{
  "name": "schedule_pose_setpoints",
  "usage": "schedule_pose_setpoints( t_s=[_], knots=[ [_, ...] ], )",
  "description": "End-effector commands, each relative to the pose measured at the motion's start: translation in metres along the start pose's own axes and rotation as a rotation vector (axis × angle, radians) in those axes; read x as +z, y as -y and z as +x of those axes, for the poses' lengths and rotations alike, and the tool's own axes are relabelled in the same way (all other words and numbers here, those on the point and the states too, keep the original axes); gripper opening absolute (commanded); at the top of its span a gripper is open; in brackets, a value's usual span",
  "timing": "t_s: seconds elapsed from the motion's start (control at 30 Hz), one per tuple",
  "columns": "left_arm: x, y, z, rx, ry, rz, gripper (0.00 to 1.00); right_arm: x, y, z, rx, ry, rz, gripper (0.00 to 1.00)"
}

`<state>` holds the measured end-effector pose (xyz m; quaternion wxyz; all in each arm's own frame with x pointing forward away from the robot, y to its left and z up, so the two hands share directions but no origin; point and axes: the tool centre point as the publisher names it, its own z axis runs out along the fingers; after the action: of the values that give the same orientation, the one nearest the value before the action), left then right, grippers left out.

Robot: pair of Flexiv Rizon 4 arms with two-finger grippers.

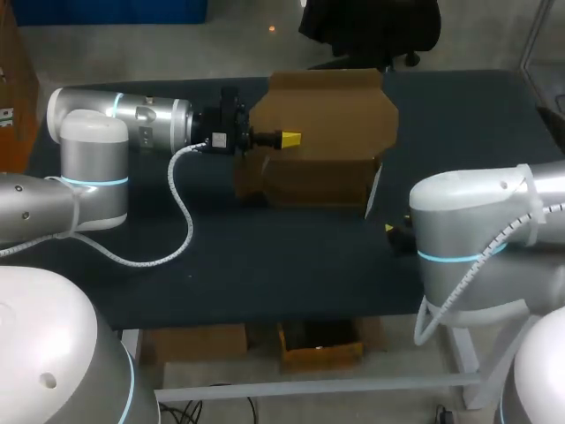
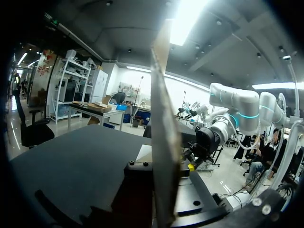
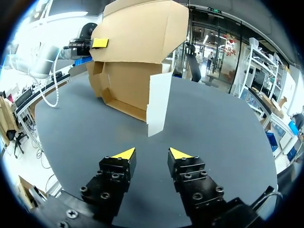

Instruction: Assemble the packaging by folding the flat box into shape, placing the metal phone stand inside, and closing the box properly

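Note:
My right gripper should next grab the open cardboard box by the thin white end flap (image 1: 374, 189) (image 3: 159, 102), because the box spreads much wider than my fingers.
A brown cardboard box (image 1: 318, 132) stands partly folded at the back middle of the table, its top flap raised. From the left side, my left gripper (image 1: 290, 139) is shut on the box's upright panel. In the left wrist view that panel (image 2: 164, 142) runs edge-on between the fingers and hides their tips. My right gripper (image 3: 152, 154) is open and empty, low over the table in front of the box's right end (image 3: 137, 61), where a white flap (image 3: 159, 104) hangs down. I see no phone stand in any view.
The dark table (image 1: 265, 256) stretches bare in front of the box. My left arm's white cable (image 1: 181, 212) loops over the table's left part. My right arm's bulky body (image 1: 477, 230) stands over the table's right front corner.

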<state>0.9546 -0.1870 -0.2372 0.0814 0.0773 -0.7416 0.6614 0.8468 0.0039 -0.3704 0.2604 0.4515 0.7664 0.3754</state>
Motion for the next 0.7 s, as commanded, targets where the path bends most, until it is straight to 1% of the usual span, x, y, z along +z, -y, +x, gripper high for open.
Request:
schedule_pose_setpoints(
  t_s=[0.03, 0.33, 0.7],
  knots=[
    [0.002, -0.004, -0.001, 0.000, 0.000, 0.002, 0.00, 0.001, -0.004, -0.015, -0.020, -0.193, 0.023, 0.40],
    [0.002, -0.004, -0.001, 0.000, 0.000, 0.002, 0.00, 0.011, -0.006, -0.033, -0.082, -0.311, 0.038, 0.42],
    [0.002, -0.004, -0.001, 0.000, 0.000, 0.002, 0.00, 0.024, -0.008, -0.045, -0.164, -0.426, 0.051, 0.40]
  ],
)
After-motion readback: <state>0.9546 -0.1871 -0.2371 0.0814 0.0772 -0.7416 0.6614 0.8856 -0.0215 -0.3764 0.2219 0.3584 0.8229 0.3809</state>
